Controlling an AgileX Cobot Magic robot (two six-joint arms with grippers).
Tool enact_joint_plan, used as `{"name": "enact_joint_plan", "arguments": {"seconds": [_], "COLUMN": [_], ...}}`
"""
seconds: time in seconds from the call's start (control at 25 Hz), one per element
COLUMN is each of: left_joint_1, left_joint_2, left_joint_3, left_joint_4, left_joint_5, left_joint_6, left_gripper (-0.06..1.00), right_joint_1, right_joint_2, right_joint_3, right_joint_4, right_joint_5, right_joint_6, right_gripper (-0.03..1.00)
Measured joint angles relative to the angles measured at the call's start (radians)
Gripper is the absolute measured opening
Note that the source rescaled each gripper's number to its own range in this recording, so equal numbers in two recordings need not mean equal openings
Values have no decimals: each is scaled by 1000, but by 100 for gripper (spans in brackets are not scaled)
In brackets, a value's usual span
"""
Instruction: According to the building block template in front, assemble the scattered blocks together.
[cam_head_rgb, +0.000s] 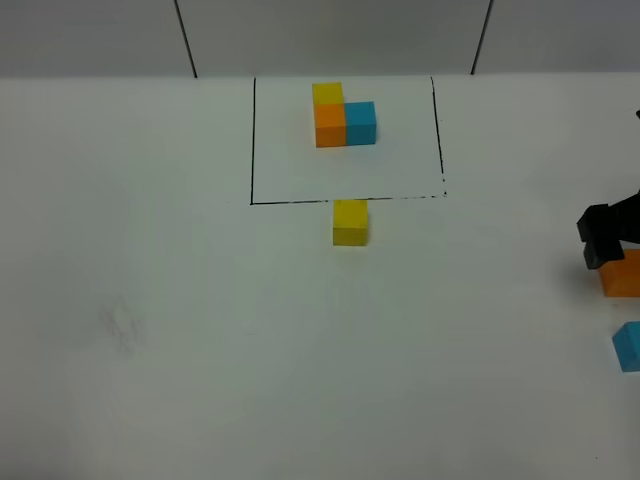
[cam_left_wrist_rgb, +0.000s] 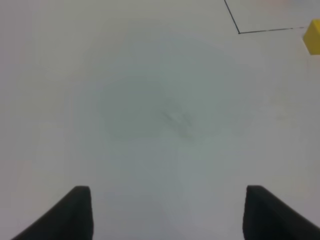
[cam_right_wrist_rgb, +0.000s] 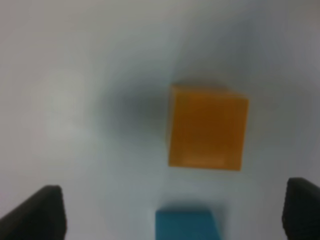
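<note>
Next, the right gripper grabs the orange cube (cam_head_rgb: 622, 273) by its opposite sides, to build the cluster shown in the template.
The building block template (cam_head_rgb: 343, 115) is a yellow, orange and blue cube cluster inside a black-line rectangle at the back. The loose yellow cube (cam_head_rgb: 350, 222) sits just in front of the rectangle's front line and shows in the left wrist view (cam_left_wrist_rgb: 312, 36). The loose orange cube (cam_head_rgb: 622, 273) and the sky blue cube (cam_head_rgb: 628, 346) lie at the right edge. My right gripper (cam_head_rgb: 600, 238) hovers over the orange cube (cam_right_wrist_rgb: 207, 128), open and empty, with the blue cube (cam_right_wrist_rgb: 187, 225) near it. My left gripper (cam_left_wrist_rgb: 167, 212) is open and empty over bare table; it is outside the exterior high view.
The white table (cam_head_rgb: 200, 330) spreads wide at the left and front. The black frame line (cam_left_wrist_rgb: 270, 31) has its corner near the yellow cube. A grey wall with two dark seams (cam_head_rgb: 186, 40) stands behind the table.
</note>
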Motion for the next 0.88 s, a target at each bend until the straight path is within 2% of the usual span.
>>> {"name": "enact_joint_plan", "arguments": {"seconds": [0.08,0.2,0.88], "left_joint_1": [0,0,0], "left_joint_2": [0,0,0], "left_joint_3": [0,0,0], "left_joint_4": [0,0,0], "left_joint_5": [0,0,-1], "left_joint_6": [0,0,0], "left_gripper": [44,44,44], "right_joint_1": [-45,-89,-97], "right_joint_2": [40,60,172], "right_joint_3": [-1,-1,14], "right_joint_4": [63,102,92], "right_joint_5": [-22,-25,-123], "right_joint_6": [-57,-107,-125], "right_gripper": [80,80,72]}}
